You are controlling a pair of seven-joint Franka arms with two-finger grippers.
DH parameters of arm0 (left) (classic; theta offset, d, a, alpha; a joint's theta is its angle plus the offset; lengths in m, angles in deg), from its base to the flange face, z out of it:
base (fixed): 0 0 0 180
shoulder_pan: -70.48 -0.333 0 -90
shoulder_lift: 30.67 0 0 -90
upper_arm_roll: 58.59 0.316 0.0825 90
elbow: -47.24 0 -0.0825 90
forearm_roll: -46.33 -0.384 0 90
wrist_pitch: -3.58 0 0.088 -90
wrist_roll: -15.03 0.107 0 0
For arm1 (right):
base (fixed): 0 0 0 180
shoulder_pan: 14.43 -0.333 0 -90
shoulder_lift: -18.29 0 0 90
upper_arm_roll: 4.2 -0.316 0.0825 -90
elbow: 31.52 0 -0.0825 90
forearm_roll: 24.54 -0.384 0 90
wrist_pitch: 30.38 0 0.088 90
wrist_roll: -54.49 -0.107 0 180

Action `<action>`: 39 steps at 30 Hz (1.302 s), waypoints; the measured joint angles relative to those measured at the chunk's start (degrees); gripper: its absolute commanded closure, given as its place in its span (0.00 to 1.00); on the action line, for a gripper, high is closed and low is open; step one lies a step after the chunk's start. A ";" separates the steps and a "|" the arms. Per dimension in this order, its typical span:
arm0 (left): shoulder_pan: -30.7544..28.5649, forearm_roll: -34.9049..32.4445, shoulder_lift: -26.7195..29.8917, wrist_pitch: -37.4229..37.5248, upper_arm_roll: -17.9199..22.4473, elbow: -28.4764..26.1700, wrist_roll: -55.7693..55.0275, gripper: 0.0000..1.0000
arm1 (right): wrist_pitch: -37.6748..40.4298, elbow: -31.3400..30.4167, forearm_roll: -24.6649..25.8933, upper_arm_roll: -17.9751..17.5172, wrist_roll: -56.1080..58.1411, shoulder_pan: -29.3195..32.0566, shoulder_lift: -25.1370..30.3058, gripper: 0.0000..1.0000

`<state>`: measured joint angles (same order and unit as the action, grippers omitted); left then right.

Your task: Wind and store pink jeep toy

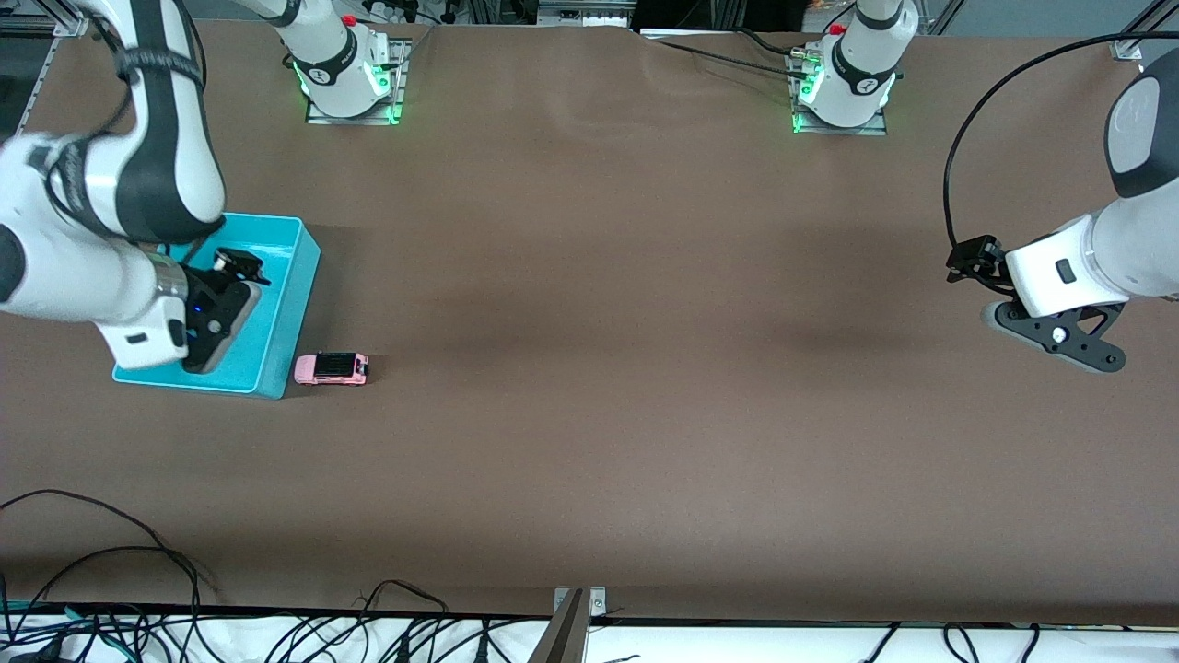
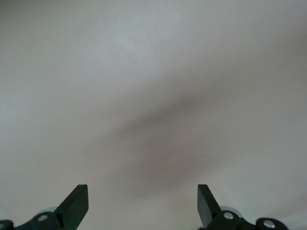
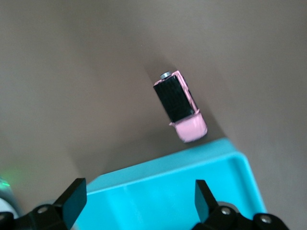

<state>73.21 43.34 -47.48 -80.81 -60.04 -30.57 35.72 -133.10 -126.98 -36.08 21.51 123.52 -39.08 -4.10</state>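
The pink jeep toy has its nose close against the turquoise bin's side [image 1: 287,370], so my right gripper will grab the toy across its long sides next.
The pink jeep toy [image 1: 332,368], with a light pink body and a black roof, stands on the brown table right beside the turquoise bin [image 1: 297,293], on the side toward the left arm's end. My right gripper [image 1: 216,336] is open and empty, low over the bin. In the right wrist view the jaws [image 3: 139,189] stand wide apart over the bin's rim [image 3: 158,170], with the jeep [image 3: 181,106] on the table past it. My left gripper [image 1: 1068,345] waits open and empty over bare table at the left arm's end; the left wrist view [image 2: 142,191] shows only table.
Cables lie along the table's edge nearest the front camera [image 1: 138,589]. The two arm bases [image 1: 345,83] [image 1: 843,87] stand at the edge farthest from that camera. The right arm's links hang over part of the bin.
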 measured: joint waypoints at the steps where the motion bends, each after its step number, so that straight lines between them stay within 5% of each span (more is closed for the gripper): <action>1: 0.22 0.01 1.07 -2.13 0.49 -1.72 0.00 0.00 | -1.34 -0.34 -0.67 0.03 2.77 0.24 -0.97 0.00; 7: 0.22 2.15 8.32 -12.49 2.28 -13.37 0.00 0.00 | -7.21 -0.88 -6.37 0.04 17.29 0.98 -6.31 0.00; 17: -2.65 9.12 16.96 -14.19 3.05 -25.57 -1.29 0.00 | -12.12 -0.93 -11.86 -0.04 27.52 0.89 -12.01 0.00; 33: -2.27 6.28 18.76 -9.42 1.01 -24.55 -8.92 0.00 | -22.76 -6.36 -12.01 -2.80 28.08 0.46 -12.61 0.00; 37: -2.36 5.88 18.83 -9.25 0.83 -22.98 -9.33 0.00 | -26.20 -8.27 -12.01 -3.52 28.20 0.51 -12.61 0.15; 39: -2.58 5.82 18.84 -9.25 0.94 -22.27 -9.33 0.00 | -27.98 -9.19 -12.01 -4.19 28.27 0.50 -12.62 0.37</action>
<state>70.64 49.16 -28.64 -90.05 -59.10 -52.84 26.39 -161.08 -136.18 -48.10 17.33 151.79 -38.58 -16.71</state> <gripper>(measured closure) 0.000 0.018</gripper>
